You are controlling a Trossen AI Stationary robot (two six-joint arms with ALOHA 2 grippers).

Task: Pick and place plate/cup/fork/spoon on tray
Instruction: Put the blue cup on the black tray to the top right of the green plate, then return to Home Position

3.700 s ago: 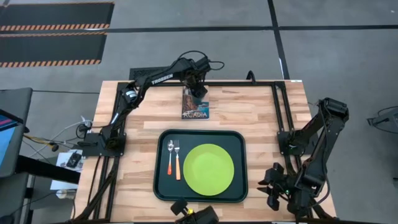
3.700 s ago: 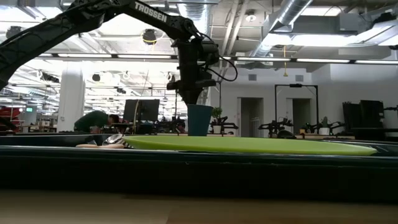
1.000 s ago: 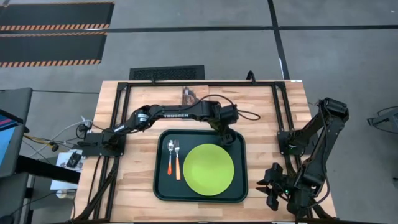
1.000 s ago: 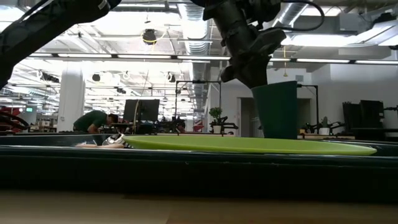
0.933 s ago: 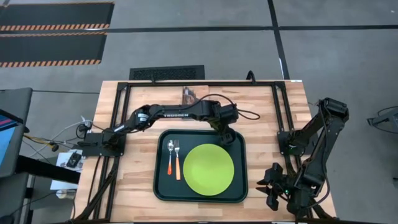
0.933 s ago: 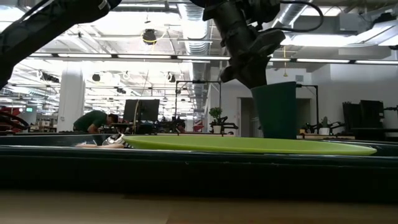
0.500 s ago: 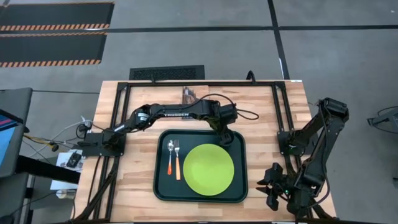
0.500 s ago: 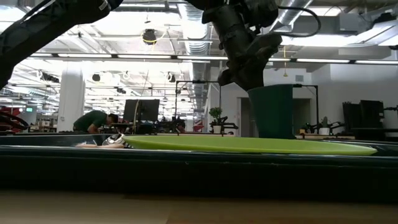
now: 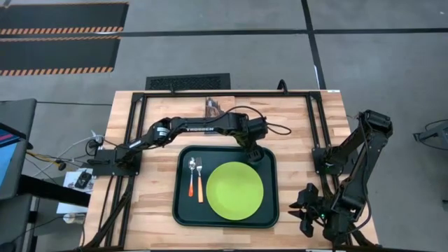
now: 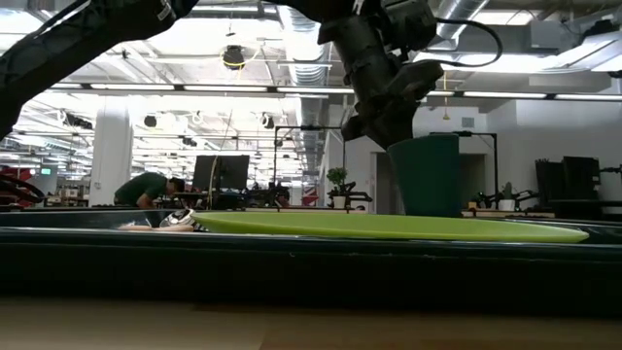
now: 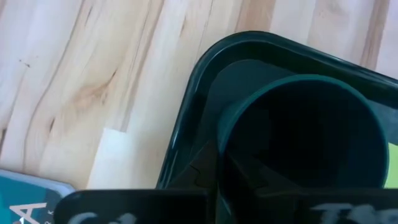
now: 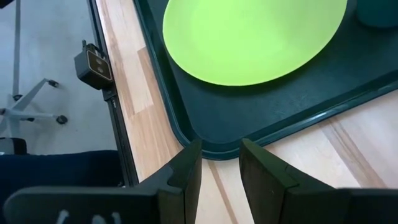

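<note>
The cup's lower side [image 11: 231,113] is inside the tray's corner rim [image 11: 214,55], so the cup would stay upright. My left gripper should open now.
The dark teal cup [image 10: 426,175] stands upright in my left gripper [image 10: 392,131] over the far right corner of the dark green tray [image 9: 183,210]. The cup's base is hidden behind the lime-green plate [image 9: 234,190], which lies flat in the tray. The spoon [image 9: 192,175] and the fork [image 9: 199,180] lie side by side in the tray, left of the plate. My right gripper [image 12: 221,163] is open and empty well above the table, off the tray's rim at the table's right near side. My left gripper holds the cup by its rim [image 11: 227,134], on the side toward the wrist. The fingers come from above, slanting down. The dark gripper body hides how the fingers sit on the wall. The cup stays upright; I cannot tell whether its base touches the tray.
The "Acadia" book [image 9: 213,106] lies on the table beyond the tray, partly under my left arm. A black metal frame [image 9: 316,126] runs along the table's edges. Bare wood lies to the left and right of the tray.
My left gripper has come down a little with the cup over the tray's far right corner. The cup has stayed upright in the hold.
</note>
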